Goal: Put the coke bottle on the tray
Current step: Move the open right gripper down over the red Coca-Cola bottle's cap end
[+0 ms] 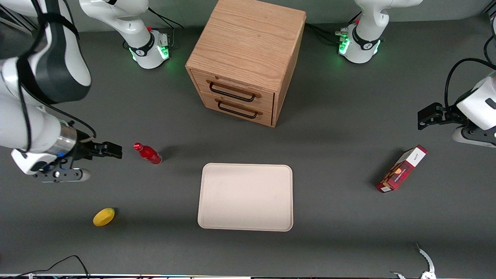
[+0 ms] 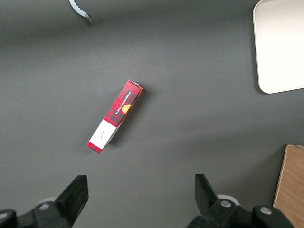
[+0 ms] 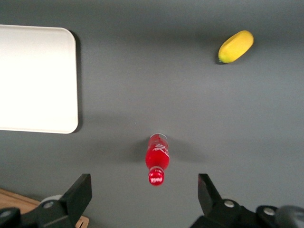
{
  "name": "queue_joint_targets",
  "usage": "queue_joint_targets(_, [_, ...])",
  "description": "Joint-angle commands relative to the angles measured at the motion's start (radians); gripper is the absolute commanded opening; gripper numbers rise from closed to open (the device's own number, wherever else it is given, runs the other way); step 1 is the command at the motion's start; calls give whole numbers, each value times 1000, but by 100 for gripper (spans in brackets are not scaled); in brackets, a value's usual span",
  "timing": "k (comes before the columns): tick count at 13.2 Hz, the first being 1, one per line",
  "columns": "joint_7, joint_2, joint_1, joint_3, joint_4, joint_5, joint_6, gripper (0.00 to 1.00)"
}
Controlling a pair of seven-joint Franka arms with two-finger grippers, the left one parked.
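The coke bottle's base should stay free to stand on the tray (image 1: 245, 197), so I will reach the bottle with my gripper and pick it up by its cap (image 1: 138, 146).
The coke bottle (image 1: 148, 153) is small, glossy red with a red cap, and seems to stand upright on the grey table, apart from the tray. The cream-white tray (image 1: 245, 197) lies flat and bare, nearer the front camera than the wooden cabinet. My right gripper (image 1: 110, 150) hovers above the table beside the bottle, toward the working arm's end, not touching it. In the right wrist view the gripper (image 3: 145, 199) is open and empty, with the bottle's cap (image 3: 156, 175) between the spread fingers (image 3: 78, 194) but below them. The tray (image 3: 35, 78) also shows there.
A wooden two-drawer cabinet (image 1: 248, 62) stands farther from the front camera than the tray. A yellow mango (image 1: 104, 216) lies nearer the front camera than the gripper. A red-and-white carton (image 1: 402, 169) lies toward the parked arm's end, also in the left wrist view (image 2: 115, 116).
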Motion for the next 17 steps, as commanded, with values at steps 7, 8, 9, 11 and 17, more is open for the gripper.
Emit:
queue_joint_targets(7, [10, -112, 3, 35, -437, 0, 301, 96])
queue_joint_targets(8, [10, -131, 3, 41, -476, -7, 318, 96])
queue_joint_targets(9, [8, -150, 1, 43, -515, -19, 336, 96])
queue_joint_targets(11, [-16, -181, -2, 43, -595, -33, 388, 96])
queue_joint_targets(17, [-95, -188, -27, 43, -672, -65, 473, 95])
